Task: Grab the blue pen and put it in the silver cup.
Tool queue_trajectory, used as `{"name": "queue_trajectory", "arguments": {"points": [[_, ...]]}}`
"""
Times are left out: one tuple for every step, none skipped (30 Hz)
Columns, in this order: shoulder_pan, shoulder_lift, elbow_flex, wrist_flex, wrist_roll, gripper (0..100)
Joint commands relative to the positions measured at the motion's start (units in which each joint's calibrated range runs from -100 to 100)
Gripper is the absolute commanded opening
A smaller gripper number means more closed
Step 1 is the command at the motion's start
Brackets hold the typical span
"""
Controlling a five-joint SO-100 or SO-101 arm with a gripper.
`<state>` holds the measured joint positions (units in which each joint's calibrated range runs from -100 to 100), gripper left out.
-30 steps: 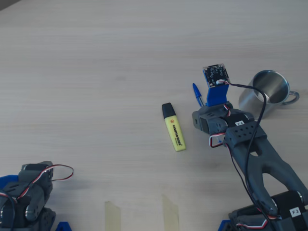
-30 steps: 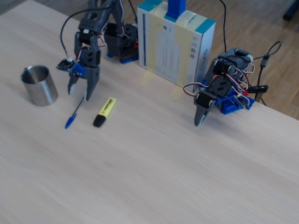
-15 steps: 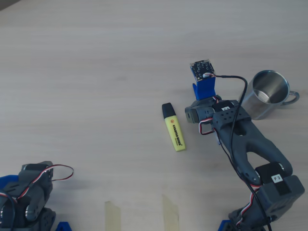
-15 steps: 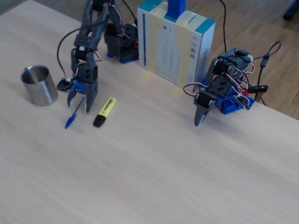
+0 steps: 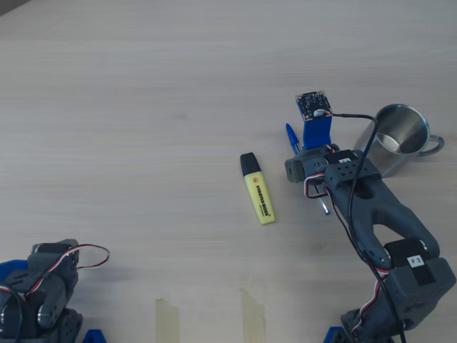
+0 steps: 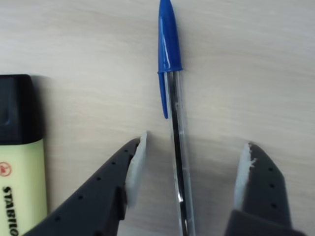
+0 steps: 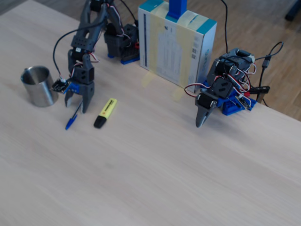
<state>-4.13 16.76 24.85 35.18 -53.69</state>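
The blue pen needs to go into the silver cup (image 5: 400,136), so my gripper will grab the pen by its clear body (image 5: 322,201) next.
The blue pen (image 6: 169,44) lies flat on the wooden table, blue cap toward the top of the wrist view, clear barrel running down between my fingers. My gripper (image 6: 189,164) is open and low over the table, one finger (image 6: 134,164) on each side of the barrel, neither touching it. In the overhead view the gripper (image 5: 308,171) covers the pen's middle; the cap (image 5: 291,136) and the tip stick out. The silver cup (image 5: 400,136) stands upright and empty just right of the gripper. In the fixed view the cup (image 7: 37,87) is left of the gripper (image 7: 77,104) and the pen (image 7: 70,121).
A yellow highlighter with a black cap (image 5: 258,189) lies left of the pen, close to my left finger in the wrist view (image 6: 19,157). A second arm (image 7: 221,94) rests folded far off. A box (image 7: 176,42) stands behind. Tape strips (image 5: 253,314) mark the table's near edge.
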Motion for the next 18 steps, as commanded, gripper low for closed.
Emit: {"name": "queue_trajectory", "arguments": {"points": [[1.42,-0.38,1.04,0.73,0.12,29],[1.42,-0.38,1.04,0.73,0.12,29],[1.42,-0.38,1.04,0.56,0.12,29],[1.33,-0.38,1.04,0.56,0.12,29],[1.25,-0.38,0.95,0.56,-0.04,27],[1.25,-0.38,1.04,0.73,-0.20,25],[1.33,-0.38,1.04,0.73,-0.20,22],[1.33,-0.38,1.04,0.73,-0.25,18],[1.33,-0.38,1.04,0.73,-0.25,15],[1.33,-0.38,1.04,0.73,-0.25,11],[1.33,-0.38,1.04,0.73,-0.25,8],[1.33,-0.38,1.13,0.73,-0.25,6],[1.33,-0.38,1.13,0.73,-0.30,3],[1.33,-0.38,1.13,0.73,-0.30,2],[1.33,-0.38,1.31,0.56,-0.30,2],[1.33,-0.38,1.31,0.47,-0.35,2],[1.33,-0.38,1.31,0.47,-0.35,2],[1.33,-0.38,1.31,0.47,-0.35,2]]}}
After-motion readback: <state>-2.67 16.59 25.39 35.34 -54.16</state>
